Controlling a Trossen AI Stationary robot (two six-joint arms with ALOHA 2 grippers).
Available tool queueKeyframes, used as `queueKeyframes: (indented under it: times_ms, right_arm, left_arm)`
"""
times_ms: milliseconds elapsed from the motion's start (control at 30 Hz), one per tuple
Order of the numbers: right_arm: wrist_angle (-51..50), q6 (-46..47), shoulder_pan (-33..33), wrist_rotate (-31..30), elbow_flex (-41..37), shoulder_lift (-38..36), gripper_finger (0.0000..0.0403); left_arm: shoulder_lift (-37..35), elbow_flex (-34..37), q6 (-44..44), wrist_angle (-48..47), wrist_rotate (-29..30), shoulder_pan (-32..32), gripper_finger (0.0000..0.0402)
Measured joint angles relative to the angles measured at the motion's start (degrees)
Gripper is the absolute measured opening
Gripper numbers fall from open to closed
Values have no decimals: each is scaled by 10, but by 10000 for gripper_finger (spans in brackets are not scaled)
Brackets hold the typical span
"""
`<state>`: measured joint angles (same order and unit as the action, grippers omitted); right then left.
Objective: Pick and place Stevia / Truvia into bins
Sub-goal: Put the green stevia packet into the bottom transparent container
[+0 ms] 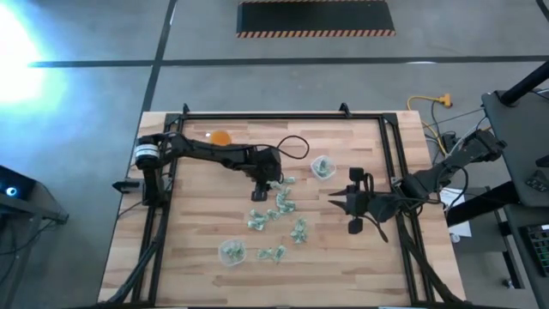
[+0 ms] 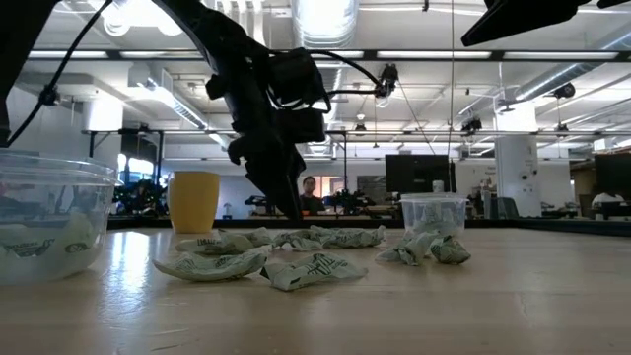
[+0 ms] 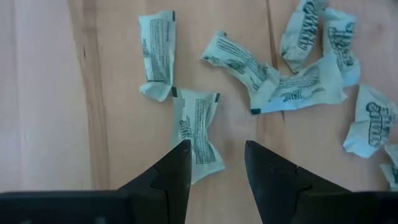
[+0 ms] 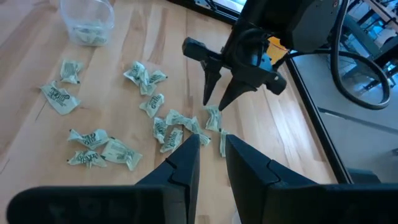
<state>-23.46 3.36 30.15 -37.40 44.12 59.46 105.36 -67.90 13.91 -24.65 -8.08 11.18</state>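
Observation:
The left gripper should next pick up the sachet by its narrow middle point(image 3: 199, 140) to sort the Stevia into bins.
Several pale green and white Stevia sachets point(image 1: 283, 206) lie flat and scattered on the wooden table point(image 1: 189, 223). One clear cup point(image 1: 322, 166) stands near the far right of the pile and another point(image 1: 232, 251) near the front; both hold a few sachets. My left gripper point(image 3: 216, 152) is open and points down just over the pile's far-left edge. One sachet point(image 3: 198, 127) lies beside and partly between its fingertips. My right gripper point(image 4: 211, 146) is open. It hovers right of the pile point(image 1: 333, 197) with its fingers pointing toward the left arm.
An orange cup point(image 1: 220, 137) stands near the far edge, behind the left arm. A black frame rail point(image 1: 283, 118) runs around the table. More sachets point(image 3: 298, 81) lie close to the left gripper. Bare wood lies to the table's left and near right.

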Motion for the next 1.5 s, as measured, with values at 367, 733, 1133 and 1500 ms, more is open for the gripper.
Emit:
queueKeyframes:
  times_ms: [367,733,1133,1500]
  right_arm:
    - [0,5,0,0,0,0,68]
    - [1,7,0,0,-3,0,68]
    - [0,9,0,0,-3,0,68]
    - [0,12,0,0,-4,0,68]
  left_arm:
    - [8,0,-17,18,10,5,132]
    - [44,-5,-15,32,10,11,132]
    - [44,-6,-17,27,16,16,10]
    - [-4,-6,-22,-6,42,15,12]
